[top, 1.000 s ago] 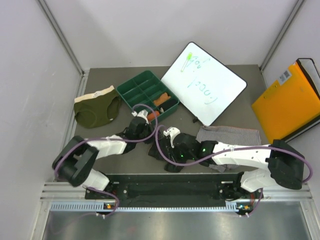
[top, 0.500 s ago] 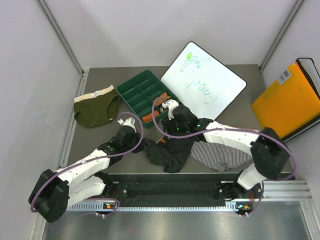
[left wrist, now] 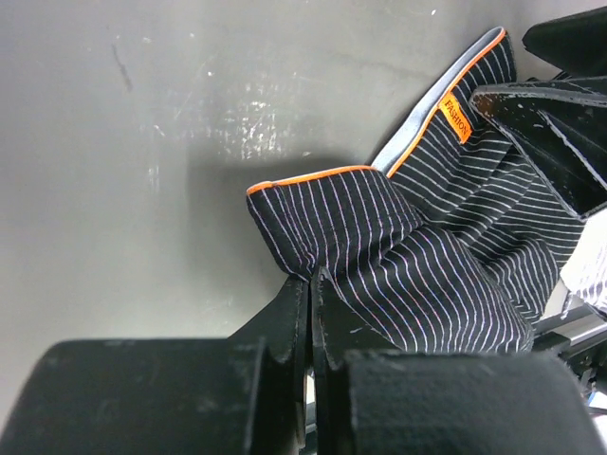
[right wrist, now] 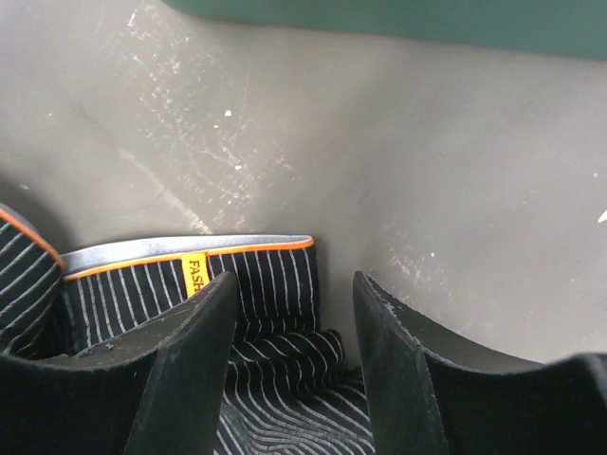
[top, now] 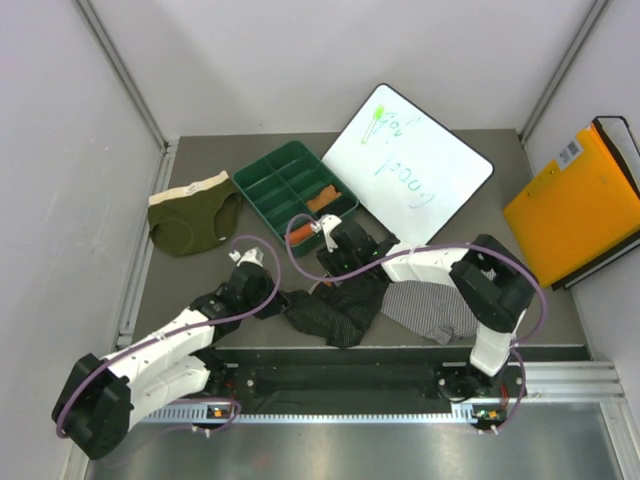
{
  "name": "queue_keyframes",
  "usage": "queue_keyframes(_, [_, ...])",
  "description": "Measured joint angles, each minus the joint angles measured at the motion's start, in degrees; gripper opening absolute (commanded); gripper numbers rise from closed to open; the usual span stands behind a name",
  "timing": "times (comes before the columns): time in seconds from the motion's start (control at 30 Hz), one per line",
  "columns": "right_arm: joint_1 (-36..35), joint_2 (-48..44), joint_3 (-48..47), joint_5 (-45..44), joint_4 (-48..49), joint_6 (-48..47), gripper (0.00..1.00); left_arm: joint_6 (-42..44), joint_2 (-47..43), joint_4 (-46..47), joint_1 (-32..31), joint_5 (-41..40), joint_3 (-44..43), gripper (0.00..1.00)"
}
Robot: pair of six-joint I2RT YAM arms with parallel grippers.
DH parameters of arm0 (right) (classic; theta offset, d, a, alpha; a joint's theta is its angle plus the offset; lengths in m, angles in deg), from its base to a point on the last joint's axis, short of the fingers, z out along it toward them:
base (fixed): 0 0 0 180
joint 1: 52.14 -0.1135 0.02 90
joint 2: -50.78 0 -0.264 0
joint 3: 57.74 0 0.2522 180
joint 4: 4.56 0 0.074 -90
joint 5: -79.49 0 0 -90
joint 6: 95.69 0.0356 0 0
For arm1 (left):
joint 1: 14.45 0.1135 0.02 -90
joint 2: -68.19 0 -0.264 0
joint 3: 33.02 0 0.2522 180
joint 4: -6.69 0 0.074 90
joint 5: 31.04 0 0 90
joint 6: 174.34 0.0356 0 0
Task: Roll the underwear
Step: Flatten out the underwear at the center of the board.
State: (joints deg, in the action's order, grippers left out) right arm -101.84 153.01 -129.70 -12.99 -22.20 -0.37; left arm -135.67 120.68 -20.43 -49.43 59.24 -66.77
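The black underwear (top: pixel 335 312) needs its waistband stretched and laid flat for rolling. My right gripper should grab it next by its orange-edged waistband corner.
The black underwear (top: pixel 335 312), black with fine white stripes and an orange-edged waistband, lies crumpled at the front middle of the table. My left gripper (top: pixel 272 302) is at its left edge, and in the left wrist view the gripper (left wrist: pixel 310 277) is shut on a fold of the cloth (left wrist: pixel 417 275). My right gripper (top: pixel 335 270) is open at the cloth's far edge. In the right wrist view the gripper (right wrist: pixel 296 284) has its jaws on either side of the waistband corner (right wrist: pixel 275 275). The olive green underwear (top: pixel 190 215) lies flat at the far left. The grey-white striped underwear (top: pixel 430 308) lies to the right, partly under my right arm.
A green divided tray (top: pixel 262 180) holding orange items stands just behind the right gripper; its wall shows in the right wrist view (right wrist: pixel 398 19). A whiteboard (top: pixel 405 170) lies behind on the right. An orange folder (top: pixel 575 205) leans at the far right.
My left gripper has drawn back from the tray to the black underwear's left edge. My right gripper has moved from the front middle to the cloth's far edge near the tray. The cloth is more spread out.
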Motion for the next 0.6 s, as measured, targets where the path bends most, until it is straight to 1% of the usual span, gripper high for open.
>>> queue_keyframes(0.07, [0.0, 0.63, 0.0, -0.11, 0.35, -0.46, 0.5, 0.0, -0.02, -0.44, 0.0, -0.04, 0.07, 0.0])
queue_keyframes(0.17, [0.0, 1.46, 0.0, -0.17, 1.25, -0.83, 0.42, 0.02, -0.26, -0.44, 0.0, -0.24, 0.07, 0.0])
queue_keyframes(0.2, [0.0, 1.53, 0.0, -0.17, 1.51, -0.83, 0.28, 0.02, -0.26, -0.44, 0.0, -0.26, 0.07, 0.0])
queue_keyframes(0.27, [-0.02, 1.62, 0.0, -0.17, 1.79, -1.18, 0.18, 0.04, -0.26, -0.46, 0.0, -0.24, 0.09, 0.0])
queue_keyframes(0.3, [-0.07, 1.79, 0.0, -0.22, 2.27, -0.85, 0.07, 0.09, -0.26, -0.44, 0.0, -0.22, 0.09, 0.0])
queue_keyframes(0.33, [-0.07, 1.97, -0.04, -0.26, 2.62, -0.74, 0.03, 0.24, -0.26, -0.42, 0.0, -0.2, 0.09, 0.0])
queue_keyframes(0.37, [-0.07, 2.12, -0.13, -0.28, 3.04, -0.55, 0.0, 0.35, -0.26, -0.42, 0.0, -0.2, 0.13, 0.0])
queue_keyframes(0.47, [-0.07, 2.56, -0.81, -1.14, 2.97, -0.57, 0.0, 0.81, -0.22, -0.39, 0.0, -0.28, 0.17, 0.0])
queue_keyframes(0.6, [0.17, 3.48, -2.71, -4.39, 1.81, -0.68, 0.0, 2.27, 0.72, -0.22, 0.0, -1.81, 0.02, 0.0])
